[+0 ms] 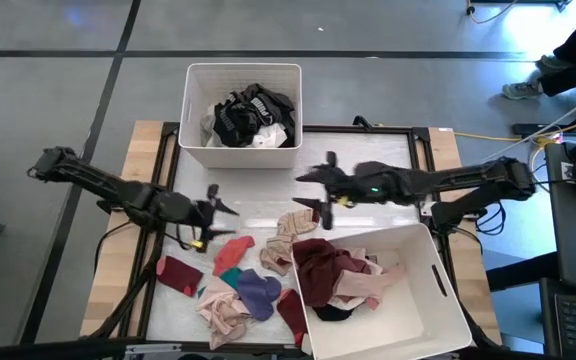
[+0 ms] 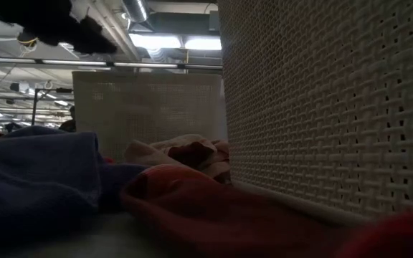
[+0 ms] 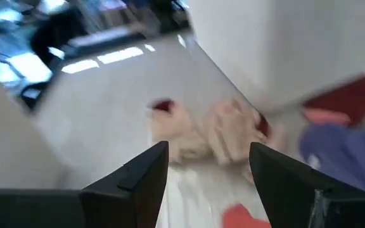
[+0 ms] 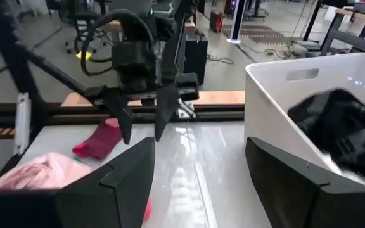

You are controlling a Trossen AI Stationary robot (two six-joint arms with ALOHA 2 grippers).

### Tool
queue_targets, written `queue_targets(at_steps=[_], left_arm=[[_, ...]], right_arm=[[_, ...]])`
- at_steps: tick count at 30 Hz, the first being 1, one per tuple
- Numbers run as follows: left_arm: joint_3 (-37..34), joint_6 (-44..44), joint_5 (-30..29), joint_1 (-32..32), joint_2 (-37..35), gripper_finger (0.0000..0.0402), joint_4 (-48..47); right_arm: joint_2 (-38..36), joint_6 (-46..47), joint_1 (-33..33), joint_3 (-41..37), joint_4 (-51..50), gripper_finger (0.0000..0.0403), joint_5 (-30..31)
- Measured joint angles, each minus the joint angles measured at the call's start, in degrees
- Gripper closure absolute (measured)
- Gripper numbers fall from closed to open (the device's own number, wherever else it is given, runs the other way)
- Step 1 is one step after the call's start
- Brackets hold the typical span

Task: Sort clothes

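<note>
My right gripper grabs the beige garment by its ribbed edge next, to sort the garment into the bin with the pink clothes point(image 1: 378, 295).
The clothes lie in a loose pile on the table's near half: a red piece point(image 1: 233, 250), a maroon one point(image 1: 178, 272), a purple one point(image 1: 258, 292), a beige one point(image 1: 293, 235) and a pink one point(image 1: 223, 315). My left gripper point(image 1: 226, 207) hangs open above the pile's left part with nothing between its fingers point(image 3: 208, 158); the beige garment point(image 3: 201, 133) lies ahead of it. My right gripper point(image 1: 313, 190) hovers open over the table's middle, also with nothing in it point(image 4: 201, 152), and faces the left gripper point(image 4: 141, 120).
A white bin point(image 1: 243, 75) at the table's far edge holds black and white garments point(image 1: 253, 115). A second white bin point(image 1: 438, 290) at the near right holds maroon and pink pieces point(image 1: 338, 280). Its woven wall point(image 2: 328, 107) fills the low view's right side.
</note>
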Motion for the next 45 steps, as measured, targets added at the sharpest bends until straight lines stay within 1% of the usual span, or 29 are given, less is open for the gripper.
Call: queue_targets(at_steps=[2, 6, 8, 12, 16, 22, 25, 32, 37, 45], left_arm=[[-0.1, 0.2, -0.7, 0.6, -3.8, 0.0192, -0.5], [0.1, 7.1, -0.8, 1.4, -10.2, 0.0192, -0.4], [1.1, 9.3, -2.4, 1.9, -12.9, 0.0192, -0.1], [4.0, 8.0, -4.9, 2.2, -16.9, 0.0192, 1.2], [4.3, 6.5, -5.2, 2.1, -20.3, 0.0192, -1.1], [3.9, 5.6, -6.5, 2.1, -22.4, 0.0192, -6.2], [3.9, 5.0, -7.0, 2.1, -22.3, 0.0192, -8.5], [3.9, 3.8, -7.1, 2.1, -21.8, 0.0192, -7.3], [3.9, 3.5, -7.1, 2.1, -21.8, 0.0192, -7.4], [3.9, 3.3, -7.1, 2.1, -21.8, 0.0192, -7.3]], right_arm=[[4.2, 0.3, -0.2, 6.2, -4.4, 0.0155, 0.0], [12.8, 0.6, -0.9, 19.8, -16.4, 0.0155, -0.4], [17.0, 0.8, -1.2, 25.5, -21.1, 0.0155, -0.5], [25.1, 1.3, -1.6, 33.3, -27.7, 0.0155, -4.1], [32.0, 3.9, -1.6, 38.8, -31.6, 0.0155, -8.0], [39.0, 5.8, -1.6, 41.4, -36.5, 0.0155, -12.5], [41.1, 6.0, -1.6, 41.5, -38.2, 0.0155, -12.7], [45.4, 6.0, -1.6, 41.5, -40.7, 0.0155, -17.9], [47.2, 5.3, -1.6, 41.5, -43.9, 0.0155, -19.2], [50.7, 5.1, -1.6, 41.4, -44.4, 0.0155, -23.0]])
